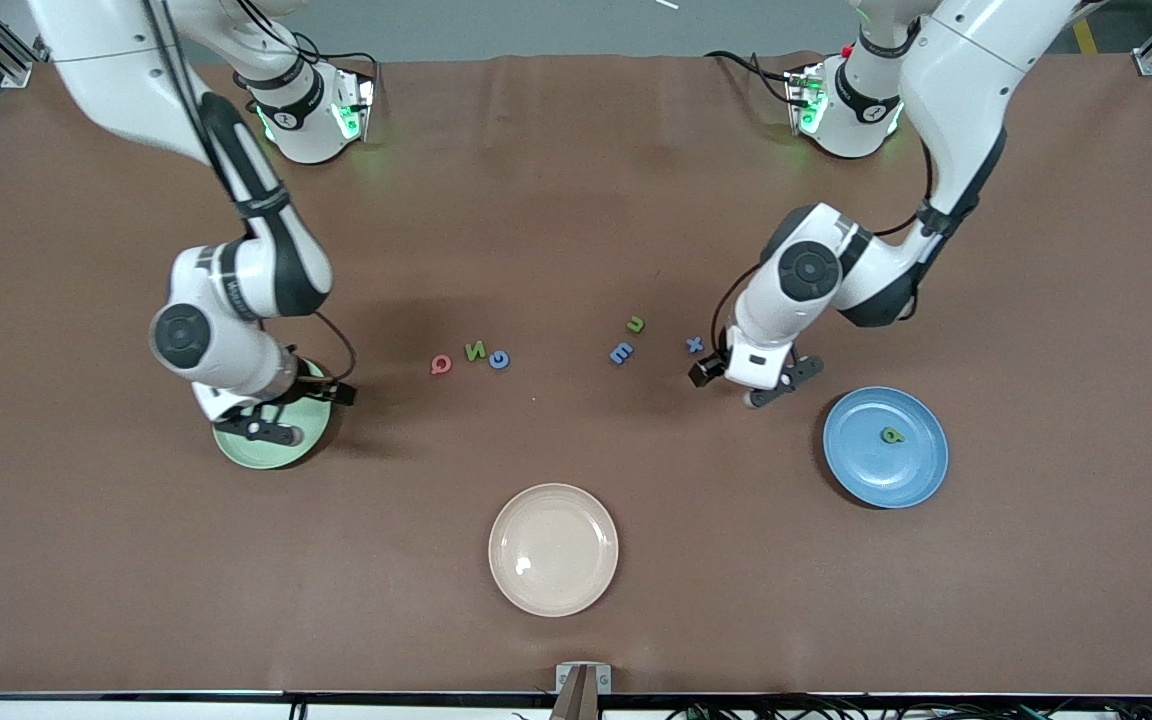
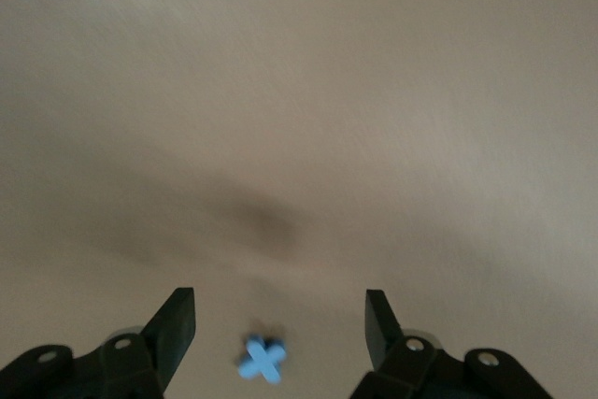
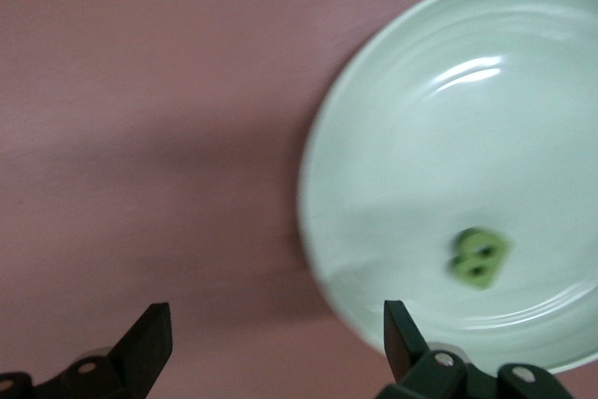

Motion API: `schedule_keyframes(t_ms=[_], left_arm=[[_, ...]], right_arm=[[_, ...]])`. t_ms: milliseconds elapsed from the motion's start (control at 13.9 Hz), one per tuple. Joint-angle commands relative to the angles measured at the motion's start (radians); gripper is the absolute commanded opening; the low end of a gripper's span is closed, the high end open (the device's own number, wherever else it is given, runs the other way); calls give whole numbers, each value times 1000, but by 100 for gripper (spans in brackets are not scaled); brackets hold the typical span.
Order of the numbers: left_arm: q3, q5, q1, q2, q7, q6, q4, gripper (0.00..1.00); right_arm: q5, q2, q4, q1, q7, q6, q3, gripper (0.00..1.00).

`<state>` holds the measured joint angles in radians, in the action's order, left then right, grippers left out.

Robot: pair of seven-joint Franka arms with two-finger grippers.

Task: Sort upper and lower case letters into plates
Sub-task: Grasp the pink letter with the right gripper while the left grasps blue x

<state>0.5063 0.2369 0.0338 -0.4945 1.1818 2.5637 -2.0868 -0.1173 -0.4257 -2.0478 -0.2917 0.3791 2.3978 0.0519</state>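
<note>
The letter needs to be sorted onto the light green plate [image 1: 261,456], so my right gripper should grab the red Q's round ring [image 1: 441,364] next.
Six letters lie on the brown table: a red Q [image 1: 441,364], green N [image 1: 475,351] and blue G [image 1: 499,359] together, then a blue m [image 1: 622,352], green u [image 1: 636,324] and blue x [image 1: 695,344]. The blue plate [image 1: 861,470] holds a green q-like letter [image 1: 892,435]. The light green plate [image 1: 261,456] holds a green B [image 3: 478,256]. My left gripper [image 1: 784,383] hangs open between the x and the blue plate; its wrist view shows the x [image 2: 263,359] on the table between its fingers. My right gripper [image 1: 301,412] is open and empty over the green plate's [image 3: 448,156] edge.
A cream-beige plate [image 1: 553,549], empty, sits nearest the front camera at mid-table. Both arms' bases stand along the table's back edge.
</note>
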Motion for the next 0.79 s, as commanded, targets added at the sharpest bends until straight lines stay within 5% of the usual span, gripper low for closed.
schedule_keyframes(t_ms=[0, 431, 718], left_arm=[[-5, 27, 29, 1, 30, 42, -39, 73], [-3, 98, 49, -18, 33, 46, -73, 54], [-3, 98, 63, -42, 33, 46, -70, 50]], right_arm=[[-25, 5, -48, -56, 49, 66, 6, 100], [-33, -16, -69, -197, 231, 141, 6, 100], [-33, -30, -126, -250, 308, 239, 6, 95]])
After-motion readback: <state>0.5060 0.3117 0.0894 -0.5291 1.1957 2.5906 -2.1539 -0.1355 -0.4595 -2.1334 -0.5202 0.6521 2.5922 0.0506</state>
